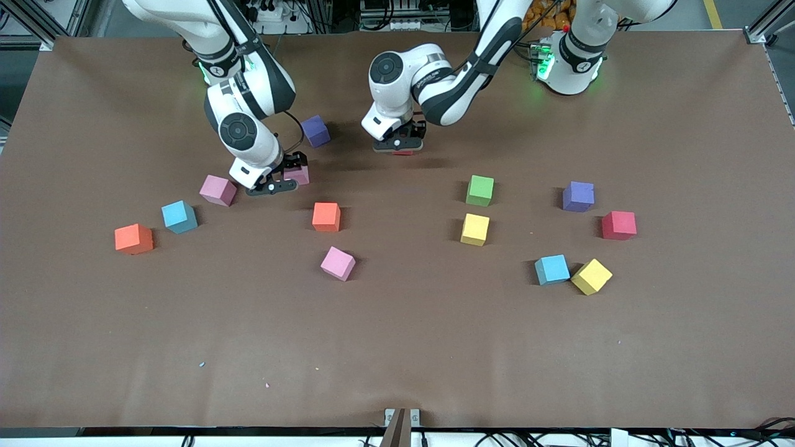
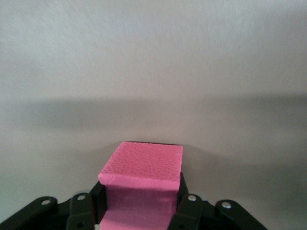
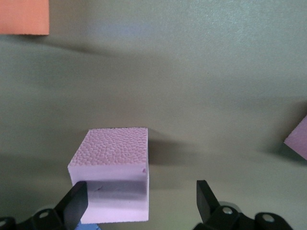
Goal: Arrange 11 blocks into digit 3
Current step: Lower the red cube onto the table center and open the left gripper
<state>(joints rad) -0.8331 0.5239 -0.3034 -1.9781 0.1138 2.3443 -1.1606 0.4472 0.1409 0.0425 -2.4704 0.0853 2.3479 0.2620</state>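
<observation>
The robot's right gripper needs to move about 3 cm across, toward the pale pink block's middle, and lower about 2 cm before it closes on the block, because one finger overlaps the pale pink block's near side point(image 3: 117, 194).
My left gripper point(image 1: 400, 146) is shut on a deep pink block point(image 2: 144, 165), low over the table's middle near the robots' bases; only a sliver of that block point(image 1: 404, 152) shows under the hand. My right gripper point(image 1: 290, 175) stands open around a pale pink block point(image 1: 300, 176) on the table. In the right wrist view this pale pink block point(image 3: 112, 163) lies against one finger point(image 3: 76, 201), with a wide gap to the other finger point(image 3: 205, 194). A purple block point(image 1: 316, 131) sits close by, toward the bases.
Loose blocks lie scattered: pink point(image 1: 218, 190), blue point(image 1: 179, 216), two orange point(image 1: 133, 239) point(image 1: 326, 216) and pink point(image 1: 338, 263) toward the right arm's end; green point(image 1: 480, 190), yellow point(image 1: 475, 229), purple point(image 1: 577, 196), red point(image 1: 619, 225), blue point(image 1: 552, 269) and yellow point(image 1: 591, 276) toward the left arm's end.
</observation>
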